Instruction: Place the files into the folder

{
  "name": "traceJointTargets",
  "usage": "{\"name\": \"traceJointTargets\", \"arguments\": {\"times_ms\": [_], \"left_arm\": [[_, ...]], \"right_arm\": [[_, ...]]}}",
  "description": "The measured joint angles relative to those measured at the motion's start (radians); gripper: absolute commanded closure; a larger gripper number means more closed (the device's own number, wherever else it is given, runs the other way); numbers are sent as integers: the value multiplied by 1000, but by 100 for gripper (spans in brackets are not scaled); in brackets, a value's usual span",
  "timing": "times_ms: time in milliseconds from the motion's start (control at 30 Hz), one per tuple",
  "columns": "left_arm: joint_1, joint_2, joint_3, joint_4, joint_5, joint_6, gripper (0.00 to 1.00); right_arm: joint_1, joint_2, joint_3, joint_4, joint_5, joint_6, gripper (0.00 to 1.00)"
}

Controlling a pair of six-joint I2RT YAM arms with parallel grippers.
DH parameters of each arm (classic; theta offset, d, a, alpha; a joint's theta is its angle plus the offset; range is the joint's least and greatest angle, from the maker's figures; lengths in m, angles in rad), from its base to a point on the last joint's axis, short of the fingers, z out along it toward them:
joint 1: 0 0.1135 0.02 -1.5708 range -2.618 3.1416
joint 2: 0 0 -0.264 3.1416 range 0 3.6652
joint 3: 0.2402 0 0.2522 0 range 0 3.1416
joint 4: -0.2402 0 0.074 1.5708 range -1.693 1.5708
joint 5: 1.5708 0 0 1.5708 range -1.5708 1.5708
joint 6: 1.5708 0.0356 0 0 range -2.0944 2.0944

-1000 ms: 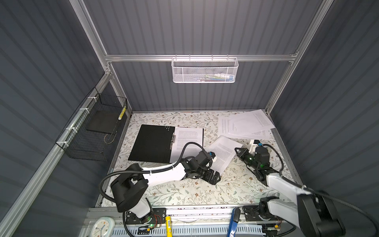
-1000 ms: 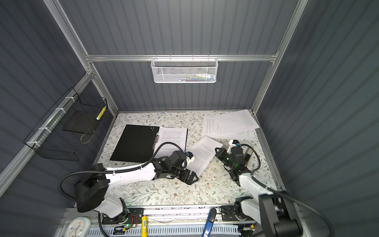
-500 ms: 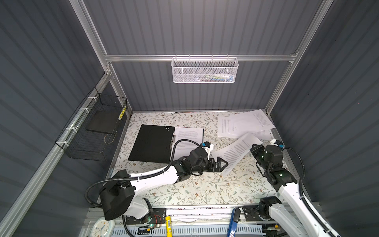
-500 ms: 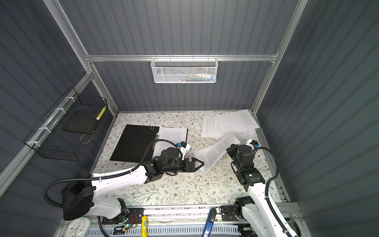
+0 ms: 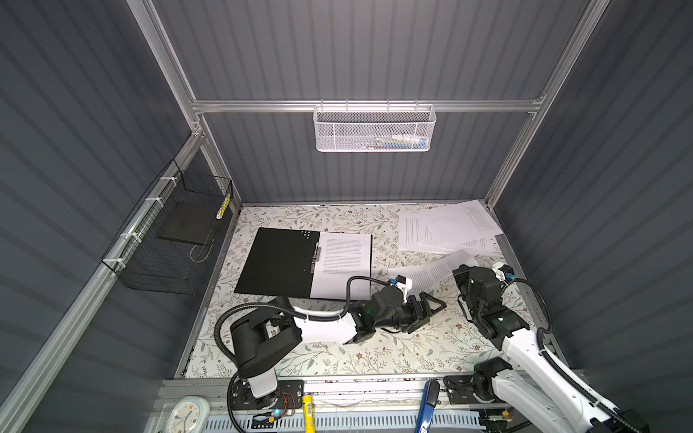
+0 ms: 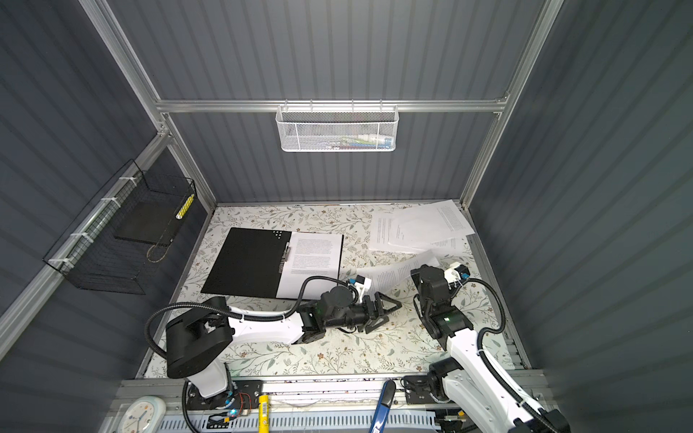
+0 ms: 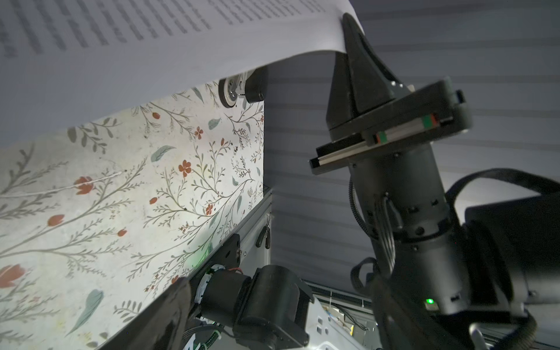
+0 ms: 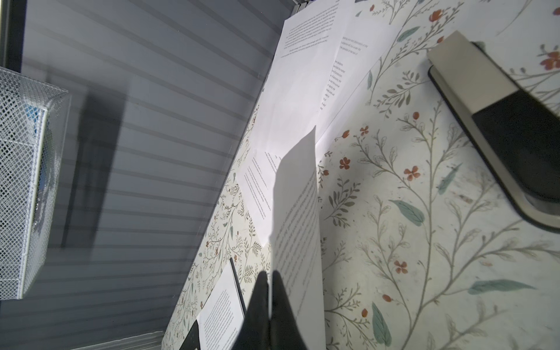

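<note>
My left gripper is to grab the sheet's near long edge next and leave the sheet's far edge free. Then the sheet can go into the folder [image 5: 277,262].
The folder [image 5: 277,262] [image 6: 245,262] lies open on the table, black inside up, with one printed sheet [image 5: 345,258] on its right half. More files [image 5: 446,228] [image 6: 416,225] [image 8: 303,75] lie fanned in the back right corner. My right gripper [image 5: 459,270] [image 6: 417,271] [image 8: 267,291] is shut on the edge of one sheet [image 5: 435,270] [image 6: 397,273] [image 7: 151,36] [image 8: 298,236], which hangs off the table and sags toward the folder. My left gripper [image 5: 431,313] [image 6: 388,313] is open and empty, low over the table just in front of that sheet, pointing right.
A white mesh basket [image 5: 375,129] hangs on the back wall. A black wire basket [image 5: 172,232] juts from the left wall beside the folder. A clock [image 5: 187,416], a yellow tool [image 5: 308,408] and a blue tool [image 5: 427,405] lie along the front rail.
My right gripper has lifted its edge of the sheet off the table and drawn back to the right. My left gripper swung from the sheet's near corner to point right beneath it.
</note>
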Motion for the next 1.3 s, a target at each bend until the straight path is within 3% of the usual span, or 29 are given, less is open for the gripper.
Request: {"name": "traceJointTargets", "arguments": {"times_ms": [467,567,733,933,1100,1133,1167,1300], "left_arm": [[1,181,37,183,-229,-206,17],[1,207,52,200,-256,-230,28],[1,249,68,253,-290,-268,54],[1,305,80,275,-298,-285,72],[3,306,97,272,-299,-285,98],[8,306,103,272,-299,-280,100],[11,306,109,269,-298,-274,100],[26,306,130,259,-293,-256,100]], "right_arm": [[23,-135,-96,10,14,18,100],[27,-164,-121,9,14,19,100],[30,-224,-156,0,10,22,100],[31,-310,-199,-29,6,28,100],[31,-363,-229,-25,-31,-44,61],[31,-373,-232,-19,-48,-78,43],[31,-381,-232,-16,-62,-114,2],[31,-423,-225,-12,-132,-246,1]]}}
